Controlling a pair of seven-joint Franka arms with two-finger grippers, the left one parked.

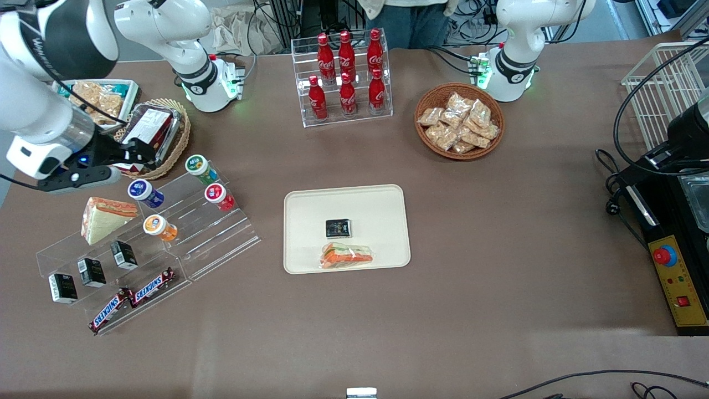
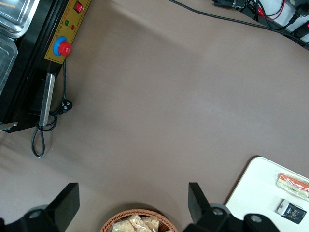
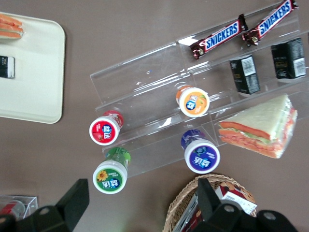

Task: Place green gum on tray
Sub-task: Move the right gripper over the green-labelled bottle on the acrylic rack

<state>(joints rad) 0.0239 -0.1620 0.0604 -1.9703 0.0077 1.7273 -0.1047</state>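
Observation:
My right gripper should grip the bottle by its white-rimmed lid end next, so that it can place the green gum on the tray.
The green gum is a small green bottle with a white-rimmed green lid. It lies on the top step of a clear acrylic stand and also shows in the right wrist view. My right gripper hangs open and empty above the rim of a wicker basket, beside the stand's top step and a short way from the gum. In the right wrist view the gripper has its fingers wide apart, with the gum just off one finger. The cream tray lies mid-table; it also shows in the right wrist view.
The tray holds a small black packet and a wrapped sandwich. The stand also carries red-lidded, blue-lidded and orange bottles, a sandwich, black boxes and Snickers bars. A wicker basket sits under the gripper.

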